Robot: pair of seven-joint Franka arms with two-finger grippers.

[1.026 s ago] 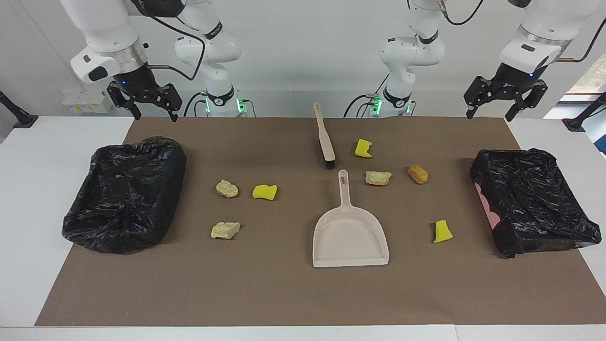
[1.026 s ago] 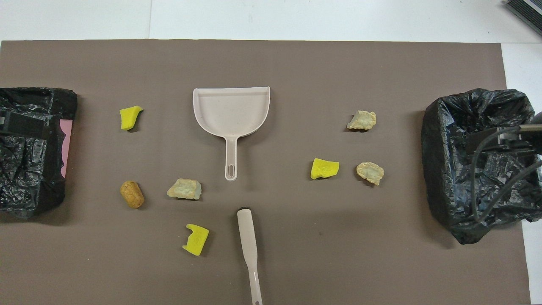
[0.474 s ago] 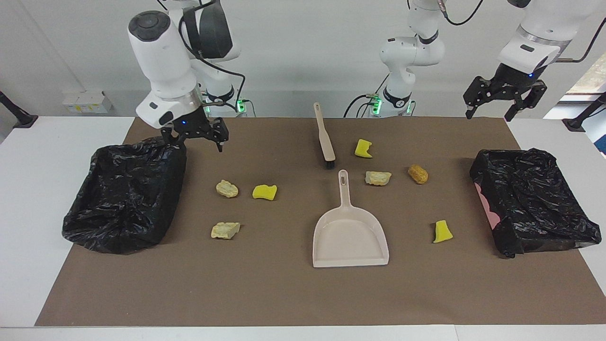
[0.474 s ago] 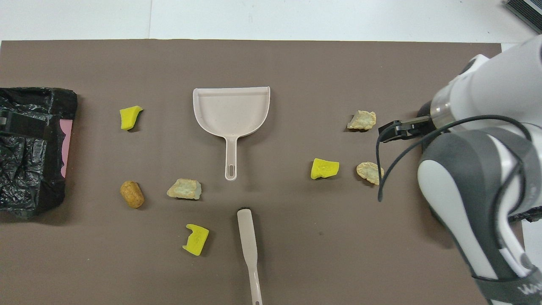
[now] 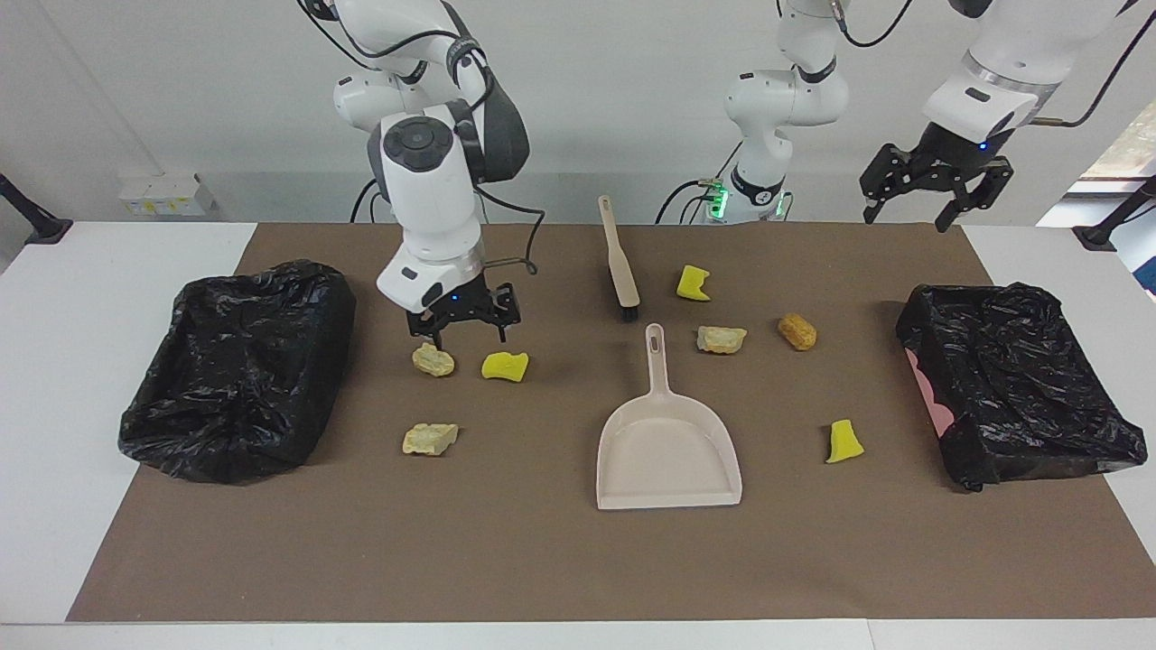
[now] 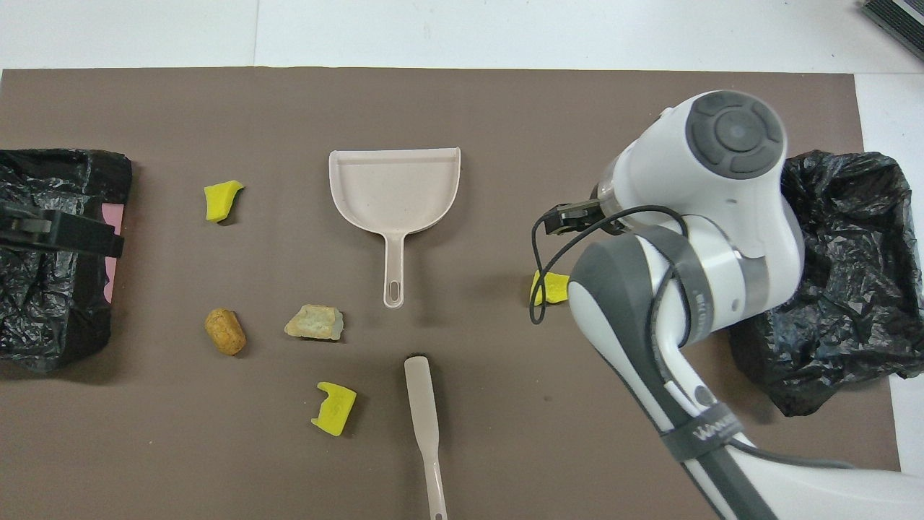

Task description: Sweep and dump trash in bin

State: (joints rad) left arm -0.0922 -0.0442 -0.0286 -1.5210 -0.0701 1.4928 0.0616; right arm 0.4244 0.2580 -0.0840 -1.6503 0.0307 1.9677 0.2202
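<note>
I need to gather the trash and carry it to the bin (image 6: 836,286). For that, my right gripper should first grab the dustpan by its handle (image 6: 393,276).
The trash lies scattered on the brown mat. A beige chunk (image 5: 433,359) and a yellow sponge piece (image 5: 505,366) sit side by side, and my right gripper (image 5: 462,321) hangs open just above them, holding nothing. Another beige chunk (image 5: 430,439) lies farther from the robots. Toward the left arm's end lie a yellow piece (image 5: 693,283), a beige chunk (image 5: 721,338), an orange-brown lump (image 5: 797,331) and a yellow piece (image 5: 843,442). My left gripper (image 5: 930,185) hangs open, high over the mat's edge. In the overhead view the right arm hides the two beige chunks and part of the sponge (image 6: 553,286).
A beige dustpan (image 5: 666,451) lies mid-mat, handle toward the robots, with a beige brush (image 5: 619,262) nearer the robots. One black-bagged bin (image 5: 239,366) stands at the right arm's end, another (image 5: 1020,379) at the left arm's end.
My right arm has swung from beside its bin toward the middle and come down over the beige chunk and yellow sponge. My left gripper has moved slightly toward the middle. No trash has moved.
</note>
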